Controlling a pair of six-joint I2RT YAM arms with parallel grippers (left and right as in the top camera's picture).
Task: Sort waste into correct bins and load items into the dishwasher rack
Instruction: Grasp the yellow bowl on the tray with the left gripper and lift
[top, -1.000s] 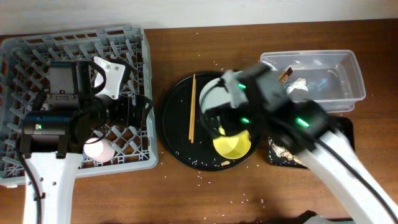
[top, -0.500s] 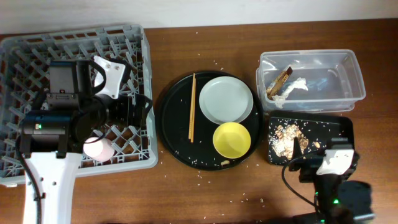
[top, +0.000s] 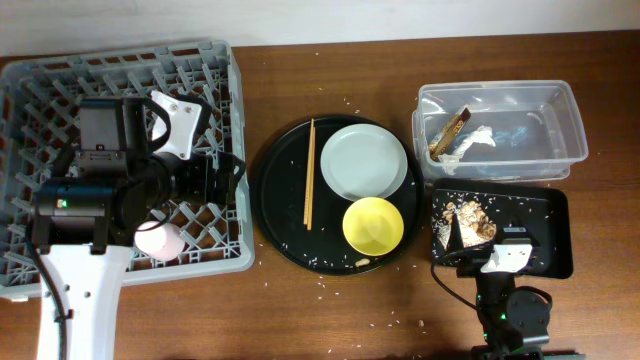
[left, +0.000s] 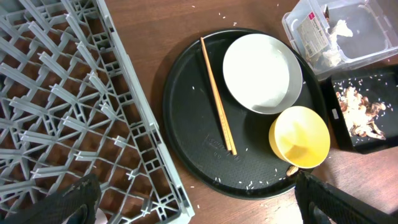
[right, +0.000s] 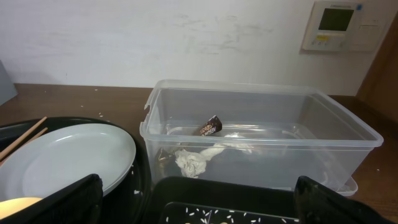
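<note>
The yellow bowl (top: 373, 224) needs to go into the rack, so my left gripper should next grab the bowl's rim facing the chopsticks and leave the opposite side free.
The grey rack (top: 60, 75) holds a pink cup (top: 160, 240). My left gripper (top: 215, 180) hangs open and empty over the rack's right edge (left: 56, 93). The plate (top: 363, 162), yellow bowl (top: 373, 224) and chopsticks (top: 309, 172) lie on the round black tray (top: 285, 215). The clear tub (top: 570, 120) holds the wrapper (top: 448, 132) and tissue (top: 470, 143). The black rectangular tray (top: 555, 235) holds food scraps (top: 465, 222). My right gripper (top: 497, 265) is open and empty, low at that tray's near edge, facing the tub (right: 267, 99). No light-blue cup shows.
Rice grains are scattered on the round tray and the wooden table (top: 330, 310). A wall with a thermostat panel (right: 339, 25) stands behind the tub. The right arm's base sits at the table's front edge.
My right arm has pulled back from over the round tray to the front edge by the black rectangular tray. The yellow bowl now sits uncovered. The left arm has not moved.
</note>
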